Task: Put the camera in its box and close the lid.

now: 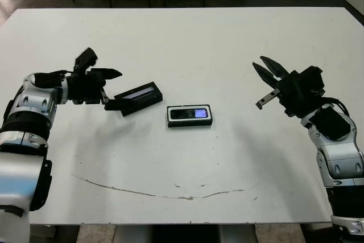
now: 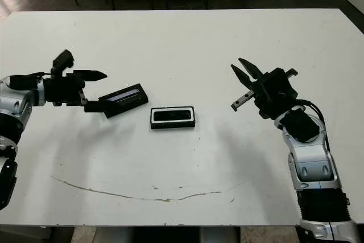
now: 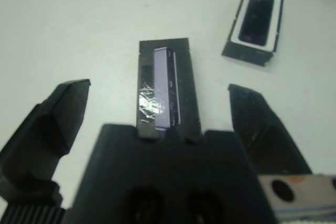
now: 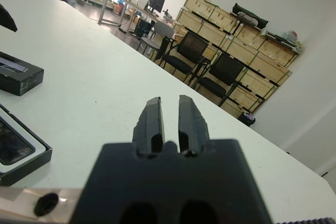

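Observation:
The left gripper picks up the lid across its narrow end (image 1: pixel 123 108), by the long sides, next, since the lid's full length (image 1: pixel 139 98) is too wide for the fingers.
The black camera (image 1: pixel 189 113) lies flat inside the white-lined box (image 1: pixel 190 124) at the middle of the table, its bluish screen facing up. Left of the box lies the lid (image 1: pixel 139 96), black with its pale glossy strip on top, apart from the box. My left gripper (image 1: pixel 112 89) is open at the lid's left end. In the left wrist view the lid (image 3: pixel 181 77) runs out between the two spread fingers (image 3: pixel 63 114) without touching either. My right gripper (image 1: pixel 259 62) hovers off to the right of the box, fingers close together and holding nothing.
A thin brownish curved mark (image 1: pixel 159 194) crosses the table (image 1: pixel 187 38) near its front edge. Chairs (image 4: pixel 181 56) and stacked wooden crates (image 4: pixel 247 45) stand beyond the table's far side.

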Robot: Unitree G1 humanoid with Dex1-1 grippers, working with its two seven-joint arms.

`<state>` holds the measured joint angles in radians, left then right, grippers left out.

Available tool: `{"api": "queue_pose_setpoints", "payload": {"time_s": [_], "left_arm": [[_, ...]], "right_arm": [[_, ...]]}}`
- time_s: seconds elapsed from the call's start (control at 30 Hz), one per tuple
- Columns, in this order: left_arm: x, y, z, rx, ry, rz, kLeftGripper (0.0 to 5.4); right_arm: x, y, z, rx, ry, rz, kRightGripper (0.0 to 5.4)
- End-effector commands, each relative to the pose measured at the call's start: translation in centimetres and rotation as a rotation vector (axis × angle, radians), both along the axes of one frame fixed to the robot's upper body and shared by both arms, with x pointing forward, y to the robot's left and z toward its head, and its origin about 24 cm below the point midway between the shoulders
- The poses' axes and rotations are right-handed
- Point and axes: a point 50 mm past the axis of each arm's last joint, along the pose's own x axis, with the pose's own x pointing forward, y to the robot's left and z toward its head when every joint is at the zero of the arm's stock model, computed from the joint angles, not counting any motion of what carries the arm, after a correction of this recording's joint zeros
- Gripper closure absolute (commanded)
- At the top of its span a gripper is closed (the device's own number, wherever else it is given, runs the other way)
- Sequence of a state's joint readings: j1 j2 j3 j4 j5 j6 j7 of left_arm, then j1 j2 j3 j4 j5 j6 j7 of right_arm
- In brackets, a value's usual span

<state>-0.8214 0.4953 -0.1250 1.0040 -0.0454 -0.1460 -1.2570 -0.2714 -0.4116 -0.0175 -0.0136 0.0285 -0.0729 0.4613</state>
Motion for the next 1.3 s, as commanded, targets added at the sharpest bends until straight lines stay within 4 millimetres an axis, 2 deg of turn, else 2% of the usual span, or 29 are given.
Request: {"api": "queue_pose_setpoints", "payload": {"time_s": [0.03,0.47,0.7,0.97,1.07,1.3], "left_arm": [[-0.6,-0.1,-1.5,0.044,0.015,-0.025,0.01],[-1.3,-0.1,-2.9,0.055,0.072,-0.055,0.01],[-1.8,0.3,-3.7,0.069,0.077,-0.029,0.01],[-1.9,0.6,-4.6,-0.016,0.209,0.075,0.01],[-2.0,0.6,-5.0,-0.079,0.26,0.116,0.38],[-2.3,0.5,-5.5,-0.157,0.329,0.21,2.0]], "right_arm": [[-0.1,-0.4,-0.9,-0.023,0.045,-0.003,5.4],[0.0,-0.7,-1.0,-0.04,0.063,0.007,5.4],[0.0,-0.8,-1.1,-0.045,0.067,0.012,5.4],[-0.1,-1.0,-1.2,-0.045,0.077,0.006,5.4],[-0.1,-1.1,-1.3,-0.045,0.081,0.003,5.4],[-0.1,-1.1,-1.2,-0.049,0.082,0.004,5.4]]}}
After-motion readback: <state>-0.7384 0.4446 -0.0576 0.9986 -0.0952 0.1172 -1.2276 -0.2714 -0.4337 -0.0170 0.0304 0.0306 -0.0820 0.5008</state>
